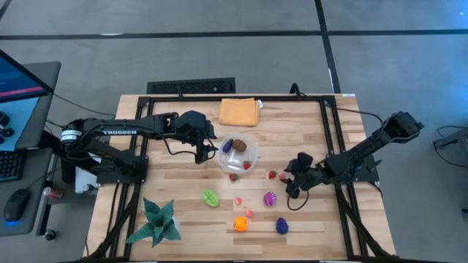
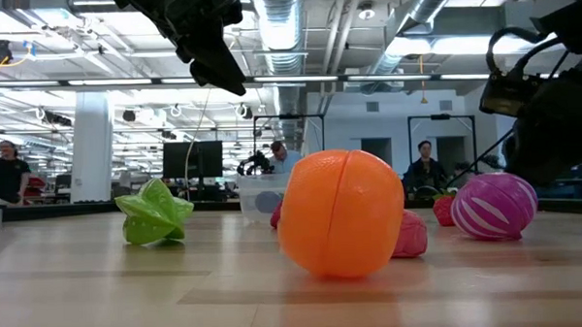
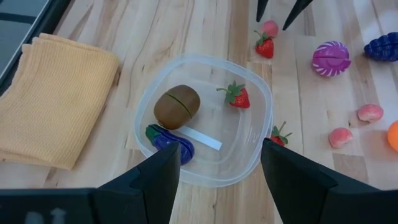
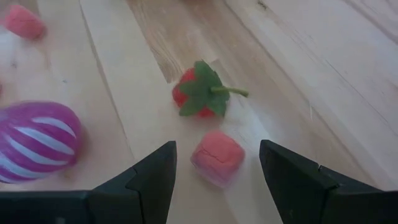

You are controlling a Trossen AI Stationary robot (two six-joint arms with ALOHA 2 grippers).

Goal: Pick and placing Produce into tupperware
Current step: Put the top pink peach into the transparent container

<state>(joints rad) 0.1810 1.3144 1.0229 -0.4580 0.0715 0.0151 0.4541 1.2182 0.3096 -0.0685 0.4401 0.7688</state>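
The small pink piece needs to go into the clear tupperware (image 1: 240,154). My right gripper will grab it by its opposite sides next.
The clear tupperware (image 1: 240,154) (image 3: 205,118) sits on the table and holds a brown fruit (image 3: 177,106), a dark purple piece (image 3: 169,139) and a strawberry (image 3: 237,96). My left gripper (image 1: 202,152) (image 3: 217,168) hovers open just left of it. My right gripper (image 1: 291,179) (image 4: 216,163) is open and low over the table, its fingers on either side of a small pink piece (image 4: 216,155) without touching it. A strawberry (image 4: 199,93) (image 1: 273,174) lies just beyond that piece. Green (image 1: 210,198), magenta (image 1: 270,198), orange (image 1: 240,223) and purple (image 1: 281,226) pieces lie nearer the near edge.
A folded orange cloth (image 1: 239,112) lies at the far edge behind the tupperware. A green spiky star plant (image 1: 157,223) stands at the near left corner. Another strawberry (image 1: 233,176) rests against the tupperware's near rim. Two pink bits (image 1: 238,201) lie near the middle.
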